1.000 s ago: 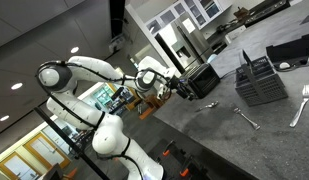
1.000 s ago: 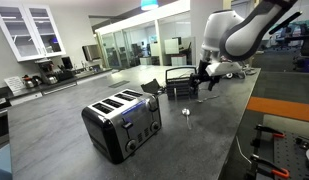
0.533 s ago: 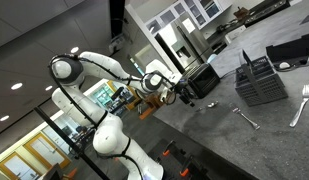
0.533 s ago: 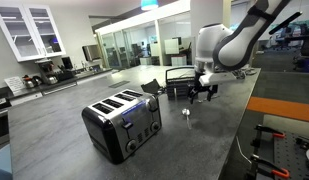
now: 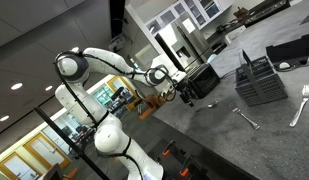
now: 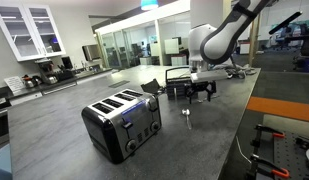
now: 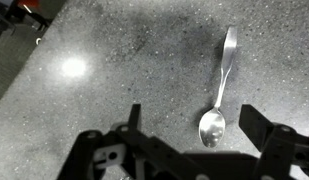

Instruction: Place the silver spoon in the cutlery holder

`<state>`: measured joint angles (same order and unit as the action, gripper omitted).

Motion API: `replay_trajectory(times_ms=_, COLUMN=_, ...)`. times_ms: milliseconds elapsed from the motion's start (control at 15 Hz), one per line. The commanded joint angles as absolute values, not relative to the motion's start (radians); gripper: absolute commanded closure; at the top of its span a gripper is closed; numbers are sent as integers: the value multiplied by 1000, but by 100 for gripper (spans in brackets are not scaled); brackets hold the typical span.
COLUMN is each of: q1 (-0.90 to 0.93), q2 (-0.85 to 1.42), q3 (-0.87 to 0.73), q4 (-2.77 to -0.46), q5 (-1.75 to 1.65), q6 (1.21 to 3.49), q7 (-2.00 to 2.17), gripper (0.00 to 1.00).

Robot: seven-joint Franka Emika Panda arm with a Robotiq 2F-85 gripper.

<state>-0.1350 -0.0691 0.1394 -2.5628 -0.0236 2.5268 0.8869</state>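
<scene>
I will grab the silver spoon (image 7: 219, 95) by its bowl end next, so the spoon's handle is free to go into the cutlery holder first.
The silver spoon (image 7: 219, 95) lies flat on the dark speckled counter, also seen in an exterior view (image 6: 187, 117). In the wrist view its bowl sits between my gripper's fingers (image 7: 197, 125), nearer one finger, and its handle points away. My gripper (image 6: 201, 92) is open and empty, and hovers above the counter over the spoon. It also shows in an exterior view (image 5: 184, 92). The black slatted cutlery holder (image 6: 177, 80) stands on the counter beyond the spoon and shows in both exterior views (image 5: 262, 80).
A chrome four-slot toaster (image 6: 122, 125) stands on the counter near the spoon and shows in both exterior views (image 5: 201, 80). A silver utensil (image 5: 244, 118) and a fork (image 5: 302, 100) lie on the counter near the holder. The counter edge runs close by (image 6: 244, 110).
The arm has swung and lowered the open gripper toward the counter, over the spoon. The spoon has not moved.
</scene>
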Motion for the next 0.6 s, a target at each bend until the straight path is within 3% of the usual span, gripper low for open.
replay_trajectory(times_ms=0, q1=-74, q2=27, q3=87, q4=-2457, q5=57, q6=2480, q7=892, gripper=0)
replay_trajectory(times_ms=533, q1=-7, q2=158, q3=28, q4=-2400, q5=91, q6=2553, q7=902, gripper=0)
